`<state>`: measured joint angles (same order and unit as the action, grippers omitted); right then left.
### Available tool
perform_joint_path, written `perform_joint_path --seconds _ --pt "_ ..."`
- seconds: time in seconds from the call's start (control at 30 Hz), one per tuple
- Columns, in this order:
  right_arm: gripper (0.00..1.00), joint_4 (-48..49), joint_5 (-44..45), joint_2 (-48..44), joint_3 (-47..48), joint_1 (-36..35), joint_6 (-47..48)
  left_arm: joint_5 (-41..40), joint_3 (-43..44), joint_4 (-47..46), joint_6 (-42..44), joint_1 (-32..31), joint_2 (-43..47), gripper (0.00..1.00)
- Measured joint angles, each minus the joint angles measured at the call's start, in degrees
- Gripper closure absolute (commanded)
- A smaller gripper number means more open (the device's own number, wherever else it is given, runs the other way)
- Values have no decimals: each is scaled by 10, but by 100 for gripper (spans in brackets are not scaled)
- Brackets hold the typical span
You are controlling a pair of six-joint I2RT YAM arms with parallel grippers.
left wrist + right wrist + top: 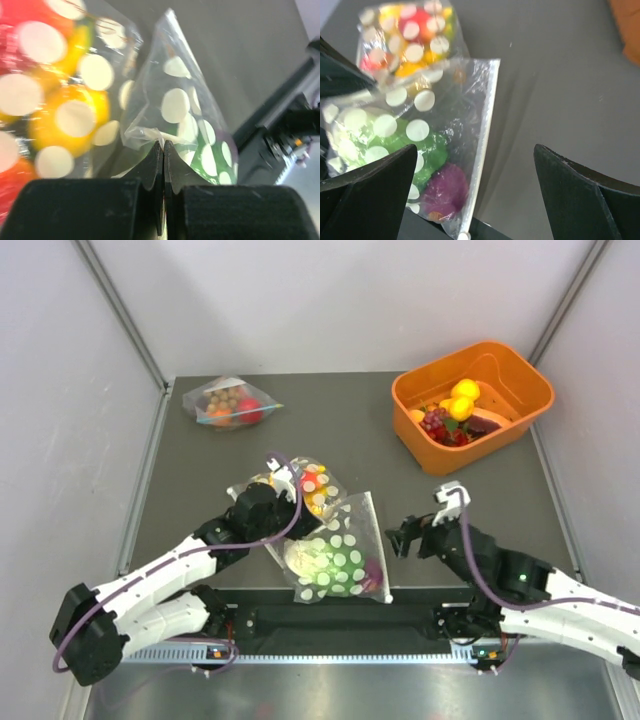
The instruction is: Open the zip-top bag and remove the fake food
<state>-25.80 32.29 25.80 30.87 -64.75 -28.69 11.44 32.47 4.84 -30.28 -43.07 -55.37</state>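
Note:
My right gripper pinches the bag's zip edge (379, 545) (482, 146) next and leaves its near end free for my left gripper to open it.
The zip-top bag (338, 552), clear with white dots, lies at the table's near edge. Inside it are the green lettuce (322, 562) and the purple piece (374, 569). My left gripper (293, 504) is shut on a fold of the bag's plastic at its upper left; the left wrist view shows the closed tips (163, 145) pinching the film, the bag (177, 107) rising above them, and lettuce (209, 156) behind. My right gripper (402, 537) is open and empty, just right of the bag. In the right wrist view (475, 148) the bag's zip edge (485, 135), the lettuce (402, 145) and the purple piece (447, 190) lie between the fingers.
A second dotted bag with yellow and red pieces (314, 483) lies under and behind the first. A plain clear bag of brown balls (228, 403) sits at the back left. An orange bin (520, 375) with fruit stands at the back right.

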Motion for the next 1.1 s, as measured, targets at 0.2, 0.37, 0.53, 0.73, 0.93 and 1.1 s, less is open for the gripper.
perform_joint_path --seconds 0.2,0.37,0.53,0.73,0.93,1.1 --pt "0 61 -43 71 -83 0 -43 -135 1 22 -3 -1 17 100" --pt "0 106 -58 108 -124 0 -80 -214 1 42 -3 -1 13 100" --pt "0 169 -71 147 -151 1 -101 -241 1 45 -3 -1 2 100" --pt "0 260 -118 192 -188 42 -103 -261 1 47 -1 -2 -3 100" --pt "15 384 -210 258 -213 125 -91 -277 1 46 2 -2 -23 100" --pt "30 485 -284 340 -216 149 -83 -291 1 40 5 -2 -54 100"
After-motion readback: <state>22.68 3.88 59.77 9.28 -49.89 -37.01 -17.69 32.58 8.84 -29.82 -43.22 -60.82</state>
